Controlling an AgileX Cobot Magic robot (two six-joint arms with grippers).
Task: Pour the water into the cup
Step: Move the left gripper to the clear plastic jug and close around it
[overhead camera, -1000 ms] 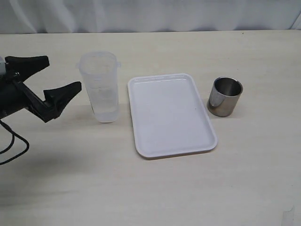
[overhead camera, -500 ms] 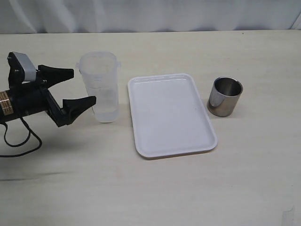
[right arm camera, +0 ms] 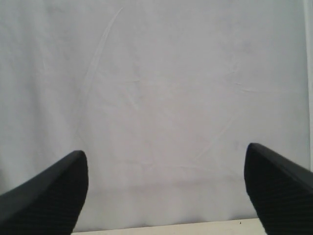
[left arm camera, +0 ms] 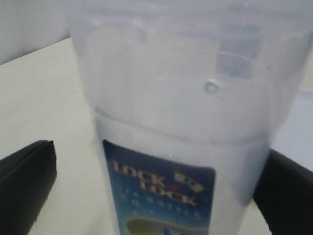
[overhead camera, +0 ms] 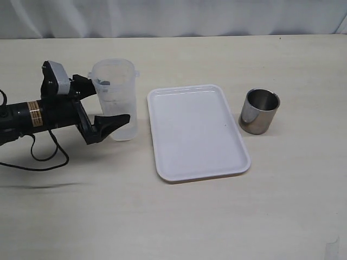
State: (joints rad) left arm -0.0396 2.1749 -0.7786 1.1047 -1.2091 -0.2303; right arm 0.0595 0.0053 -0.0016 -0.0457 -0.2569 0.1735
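Observation:
I need to pour water into the steel cup (overhead camera: 260,111), so I should next grab the plastic container by its body (overhead camera: 116,100) with my left gripper.
The steel cup (overhead camera: 260,111) stands upright on the table, right of the white tray. A tall translucent plastic container (overhead camera: 114,97) with a blue-yellow label (left arm camera: 159,196) stands left of the tray. My left gripper (overhead camera: 118,100) is open, with one black finger on each side of the container; it fills the left wrist view, where the gripper (left arm camera: 156,196) straddles it. I cannot tell whether the fingers touch it. My right gripper (right arm camera: 164,196) is open and empty, facing a white backdrop, and is out of the exterior view.
A white rectangular tray (overhead camera: 162,162) lies between the container and the cup. The left arm's black cable (overhead camera: 38,160) hangs above the table at the left. A white curtain (overhead camera: 173,16) runs along the table's far edge.
My left gripper has moved right from the table's left edge until its open fingers straddle the container. The container, tray and cup have not moved.

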